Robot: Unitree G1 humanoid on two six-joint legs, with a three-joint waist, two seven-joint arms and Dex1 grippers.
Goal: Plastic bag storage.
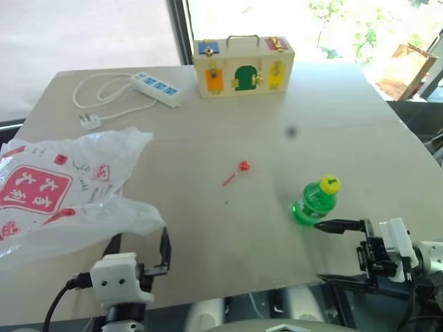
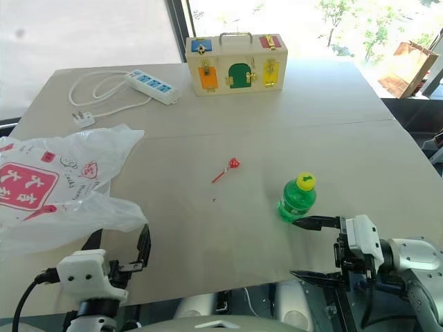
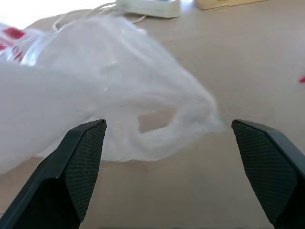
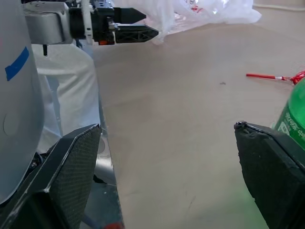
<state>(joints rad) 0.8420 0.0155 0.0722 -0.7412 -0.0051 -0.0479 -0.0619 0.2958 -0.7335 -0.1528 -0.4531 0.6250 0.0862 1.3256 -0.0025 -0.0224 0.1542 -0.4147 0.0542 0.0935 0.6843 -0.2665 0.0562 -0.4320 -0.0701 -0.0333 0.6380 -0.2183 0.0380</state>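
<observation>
My left gripper should next take hold of the plastic bag by its loose lower edge, which puffs up, because the bag is slack and crumpled.
The plastic bag lies crumpled on the left part of the table, translucent white with a red square logo. My left gripper is open at the table's near edge, just short of the bag's nearest fold. In the left wrist view the bag lies right ahead of the open fingers, and nothing is between them. My right gripper is open at the near right, pointing left, its upper finger close beside a green bottle. It holds nothing.
The green bottle with a yellow cap stands near the front right. A red lollipop lies mid-table. At the back sit a white power strip with its cord and a wooden lock box. The table's near edge runs between the grippers.
</observation>
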